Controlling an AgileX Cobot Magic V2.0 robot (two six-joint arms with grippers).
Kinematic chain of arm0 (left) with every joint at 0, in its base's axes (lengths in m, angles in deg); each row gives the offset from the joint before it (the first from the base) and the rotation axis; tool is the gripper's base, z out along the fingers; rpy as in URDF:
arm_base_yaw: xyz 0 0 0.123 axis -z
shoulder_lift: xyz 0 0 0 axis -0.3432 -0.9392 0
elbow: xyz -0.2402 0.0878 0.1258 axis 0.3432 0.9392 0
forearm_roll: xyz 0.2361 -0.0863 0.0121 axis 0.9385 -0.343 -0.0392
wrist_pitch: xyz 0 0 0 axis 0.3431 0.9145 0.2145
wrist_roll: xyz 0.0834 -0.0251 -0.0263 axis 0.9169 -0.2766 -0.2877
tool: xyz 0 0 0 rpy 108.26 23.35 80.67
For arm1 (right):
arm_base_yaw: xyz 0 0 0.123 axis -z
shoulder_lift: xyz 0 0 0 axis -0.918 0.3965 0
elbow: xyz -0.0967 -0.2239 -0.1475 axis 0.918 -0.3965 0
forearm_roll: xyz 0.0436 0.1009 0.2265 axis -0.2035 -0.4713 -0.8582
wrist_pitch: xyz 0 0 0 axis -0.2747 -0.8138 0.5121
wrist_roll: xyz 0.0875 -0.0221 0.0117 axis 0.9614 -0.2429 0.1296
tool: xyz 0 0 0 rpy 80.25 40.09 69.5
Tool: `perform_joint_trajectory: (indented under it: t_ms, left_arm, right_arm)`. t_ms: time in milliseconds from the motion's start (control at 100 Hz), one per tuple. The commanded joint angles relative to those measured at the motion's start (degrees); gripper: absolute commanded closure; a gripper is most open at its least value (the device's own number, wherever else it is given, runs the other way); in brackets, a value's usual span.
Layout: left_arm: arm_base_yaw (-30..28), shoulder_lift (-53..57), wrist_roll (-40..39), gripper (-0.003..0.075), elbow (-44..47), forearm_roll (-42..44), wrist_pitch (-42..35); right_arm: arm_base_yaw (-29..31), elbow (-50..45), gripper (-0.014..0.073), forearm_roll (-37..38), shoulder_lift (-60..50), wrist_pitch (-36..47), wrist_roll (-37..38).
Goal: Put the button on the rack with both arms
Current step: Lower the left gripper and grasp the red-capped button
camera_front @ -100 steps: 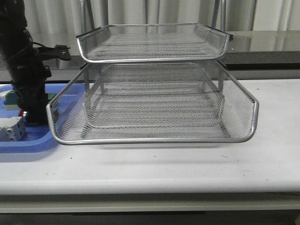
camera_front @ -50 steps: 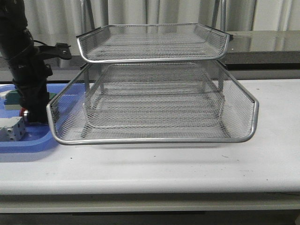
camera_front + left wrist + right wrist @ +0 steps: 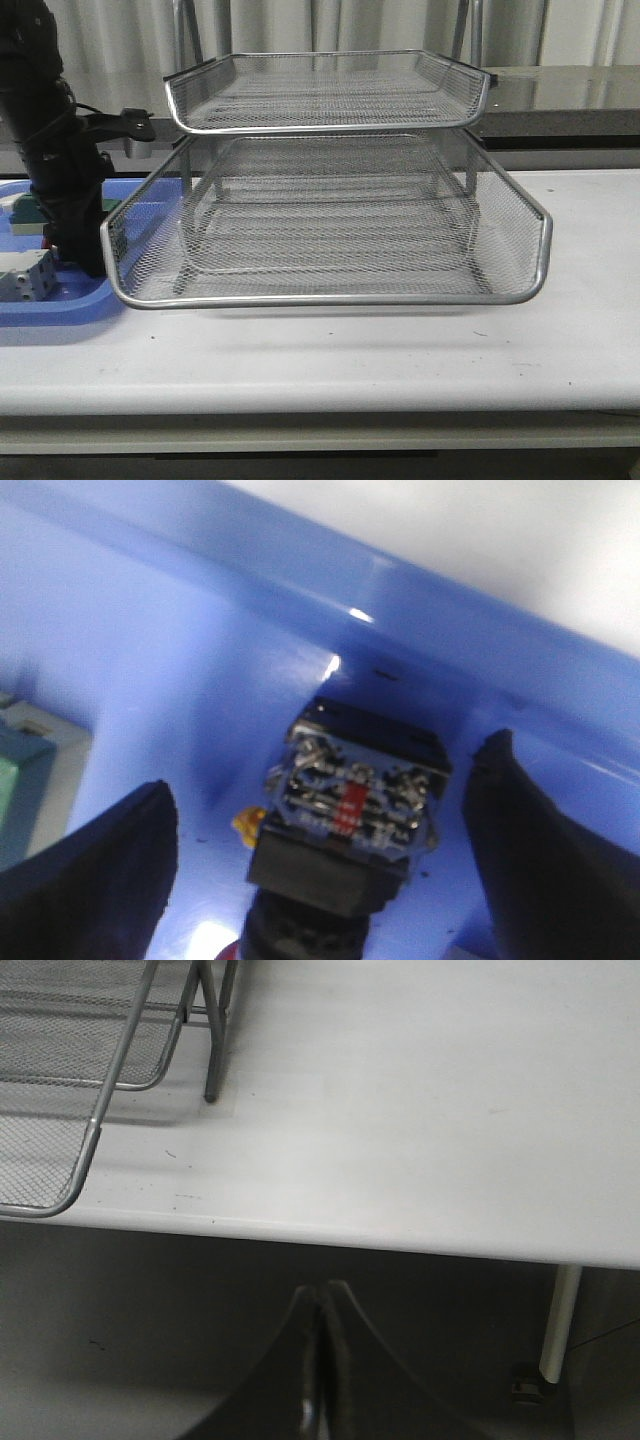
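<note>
Black fingers stand on either side of the button's block body (image 3: 350, 790) in the left wrist view, so it is now time for my left gripper to close on it.
The button (image 3: 352, 805) lies on its side in the blue tray (image 3: 180, 650), its black and red block body with metal terminals facing the left wrist camera. My left gripper (image 3: 332, 768) is open, with one black finger on each side of the button and a gap on both sides. In the front view my left arm (image 3: 62, 170) reaches down into the tray and hides the button. The silver wire-mesh rack (image 3: 330, 225) stands at mid-table. My right gripper (image 3: 322, 1360) is shut and empty, off the table's front edge, near a corner of the rack (image 3: 70, 1070).
The blue tray (image 3: 60, 305) sits left of the rack, touching or nearly touching its lower tier. It holds a white-grey block (image 3: 25, 275) and a green block (image 3: 22, 212). A green and grey block (image 3: 25, 780) lies close to one left finger. The tray wall rises just beyond the button.
My left arm has sunk a little lower into the blue tray and shifted slightly right. The rack and blocks have not moved.
</note>
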Motion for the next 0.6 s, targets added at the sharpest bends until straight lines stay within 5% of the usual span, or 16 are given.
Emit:
perform_joint_trajectory:
  t_ms: [0, 120, 380, 590]
  left_arm:
    - [0.28, 2.64, 0.01, 0.0158, -1.21, -0.81, -0.73]
    - [0.28, 2.64, 0.01, 0.0218, -1.33, -0.81, -0.31]
    - [0.28, 2.84, 0.01, 0.0557, -1.41, -0.81, 0.64]
    - [0.28, 4.62, -0.25, 0.0729, -1.66, -0.62, 1.15]
  right_arm:
    - [0.1, 1.91, 0.0662, 0.57, 0.24, 3.31, -0.03]
    - [0.1, 1.91, 0.0662, 0.57, 0.24, 3.31, -0.03]
    - [0.1, 1.91, 0.0662, 0.57, 0.24, 3.31, -0.03]
    - [0.1, 1.91, 0.0662, 0.57, 0.24, 3.31, -0.03]
